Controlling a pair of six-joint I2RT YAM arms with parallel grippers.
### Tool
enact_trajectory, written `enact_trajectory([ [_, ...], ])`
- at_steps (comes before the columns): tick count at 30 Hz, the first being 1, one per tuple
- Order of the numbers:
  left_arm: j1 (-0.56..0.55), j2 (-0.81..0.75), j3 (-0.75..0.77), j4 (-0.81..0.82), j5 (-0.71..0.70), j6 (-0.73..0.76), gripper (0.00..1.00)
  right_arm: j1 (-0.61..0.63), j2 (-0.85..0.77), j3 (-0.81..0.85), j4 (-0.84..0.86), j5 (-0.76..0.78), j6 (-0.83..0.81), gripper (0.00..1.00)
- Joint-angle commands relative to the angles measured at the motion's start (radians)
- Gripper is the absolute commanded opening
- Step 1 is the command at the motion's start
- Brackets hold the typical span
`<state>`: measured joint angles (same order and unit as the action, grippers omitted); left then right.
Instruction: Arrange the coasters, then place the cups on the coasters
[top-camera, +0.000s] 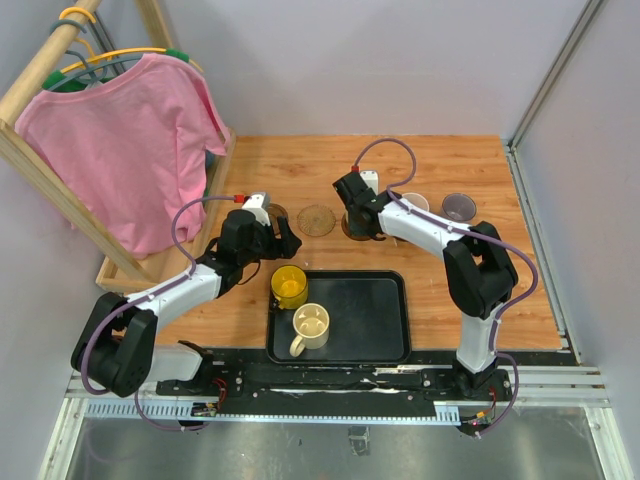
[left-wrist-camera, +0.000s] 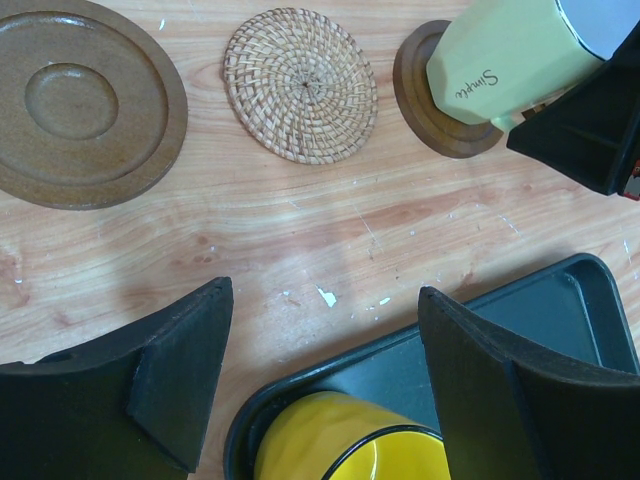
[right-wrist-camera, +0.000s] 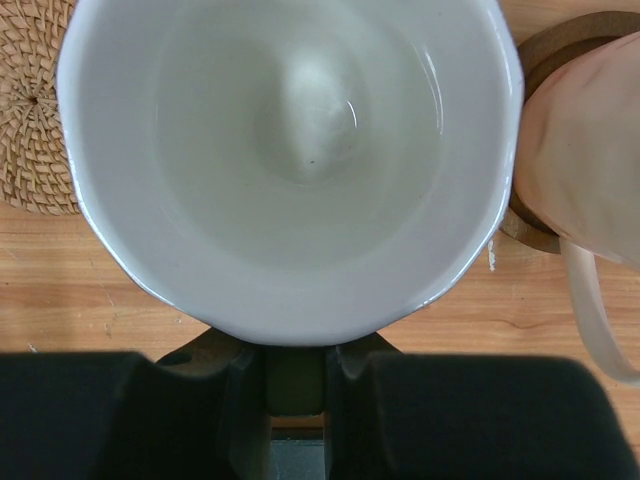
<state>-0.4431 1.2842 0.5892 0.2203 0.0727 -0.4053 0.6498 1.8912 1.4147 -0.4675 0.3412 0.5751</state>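
My right gripper opens now, since the white/pale green cup's base is on the dark coaster, with that coaster's rim showing around the cup's base.
My right gripper (right-wrist-camera: 296, 372) is shut on the handle of the white/pale green cup (right-wrist-camera: 290, 160), which sits on or just over a dark coaster (left-wrist-camera: 425, 95) at mid-table. A woven tan coaster (left-wrist-camera: 300, 83) lies to its left, then a larger dark coaster (left-wrist-camera: 85, 100). The pink cup (right-wrist-camera: 585, 160) stands on another dark coaster (right-wrist-camera: 540, 55), and the grey-purple cup (top-camera: 459, 207) is further right. My left gripper (left-wrist-camera: 325, 300) hangs open above the tray's far-left corner, over the yellow cup (left-wrist-camera: 345, 440). The cream cup (top-camera: 310, 326) is also in the tray.
The black tray (top-camera: 375, 320) lies at the near edge between the arm bases. A wooden rack with a pink shirt (top-camera: 125, 150) stands along the left side. Grey walls close the back and right of the table.
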Motion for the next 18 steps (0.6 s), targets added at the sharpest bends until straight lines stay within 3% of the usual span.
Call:
enact_trajectory([
  [1,-0.009,0.01,0.015,0.018,0.006,0.004,0.79,-0.021,0.005,-0.004,0.021,0.046,0.023,0.01],
  [5,-0.009,0.013,0.015,0.019,0.008,0.002,0.79,-0.021,0.008,0.0,0.015,0.048,0.027,0.01],
  [11,-0.009,0.014,0.014,0.018,0.011,0.002,0.79,-0.023,0.007,0.0,0.012,0.025,0.025,0.13],
  [18,-0.009,0.016,0.014,0.019,0.013,-0.001,0.79,-0.022,0.005,-0.007,0.001,-0.004,0.023,0.39],
])
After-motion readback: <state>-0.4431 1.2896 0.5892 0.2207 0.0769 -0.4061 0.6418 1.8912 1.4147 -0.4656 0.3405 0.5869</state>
